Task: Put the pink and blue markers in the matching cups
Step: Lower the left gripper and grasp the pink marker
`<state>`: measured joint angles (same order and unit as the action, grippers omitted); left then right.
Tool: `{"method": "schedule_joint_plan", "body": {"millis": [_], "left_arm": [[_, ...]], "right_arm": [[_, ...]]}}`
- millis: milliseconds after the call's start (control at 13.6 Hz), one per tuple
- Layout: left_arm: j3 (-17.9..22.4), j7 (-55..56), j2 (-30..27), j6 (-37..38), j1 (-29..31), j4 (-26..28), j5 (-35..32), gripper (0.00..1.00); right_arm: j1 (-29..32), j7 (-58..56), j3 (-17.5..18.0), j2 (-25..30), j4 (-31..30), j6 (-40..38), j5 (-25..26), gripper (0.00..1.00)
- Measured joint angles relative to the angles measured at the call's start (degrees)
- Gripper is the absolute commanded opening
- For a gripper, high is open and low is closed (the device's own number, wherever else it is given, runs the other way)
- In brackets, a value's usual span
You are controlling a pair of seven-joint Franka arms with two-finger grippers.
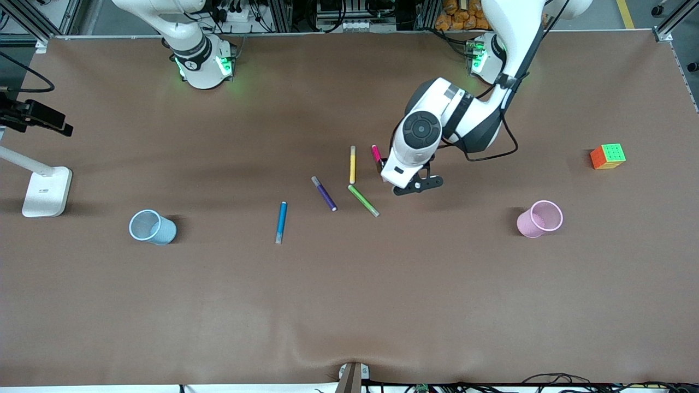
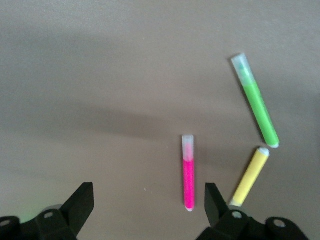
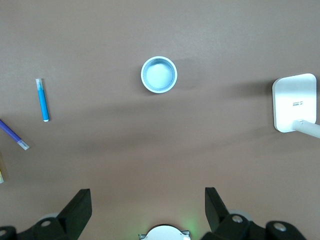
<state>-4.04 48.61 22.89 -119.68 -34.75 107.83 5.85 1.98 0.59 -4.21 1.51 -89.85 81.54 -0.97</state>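
I need to put the pink marker in the pink cup, so my left gripper should grab the marker by its cap end [image 2: 188, 147] next.
The pink marker [image 1: 376, 154] lies on the table beside the yellow marker. My left gripper [image 1: 389, 166] hangs open over it. In the left wrist view the gripper [image 2: 148, 197] is open and empty, with the pink marker [image 2: 188, 175] lying just inside one finger [image 2: 212, 200]. The blue marker [image 1: 280, 221] lies nearer the front camera, between the blue cup [image 1: 152, 227] and the other markers. The pink cup [image 1: 539, 218] stands toward the left arm's end. My right gripper [image 3: 147, 200] is open and empty, held high over the table in front of its own base, and waits. Its view shows the blue cup [image 3: 159, 74] and blue marker [image 3: 43, 100].
A yellow marker [image 1: 353, 164], a green marker [image 1: 363, 200] and a dark purple marker [image 1: 324, 193] lie close to the pink one. A colour cube [image 1: 608, 156] sits toward the left arm's end. A white lamp base [image 1: 46, 191] stands at the right arm's end.
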Motion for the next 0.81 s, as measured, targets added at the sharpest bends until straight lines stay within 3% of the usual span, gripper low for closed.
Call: {"method": "schedule_joint_plan", "body": {"millis": [221,588,809], "left_arm": [[-0.2,5.4,1.8,-3.8,-0.9,1.9,0.0,0.86],[-0.3,8.2,5.9,-10.5,-2.9,2.0,0.0,0.84],[-0.3,9.0,8.2,-14.5,-3.9,2.0,0.0,0.76]], "right_arm": [[0.0,0.0,0.0,0.0,0.0,0.2,0.0,1.0],[-0.2,0.0,0.1,0.0,0.1,1.8,-0.1,1.0],[-0.5,0.0,0.3,0.0,0.1,2.0,-0.1,1.0]]}}
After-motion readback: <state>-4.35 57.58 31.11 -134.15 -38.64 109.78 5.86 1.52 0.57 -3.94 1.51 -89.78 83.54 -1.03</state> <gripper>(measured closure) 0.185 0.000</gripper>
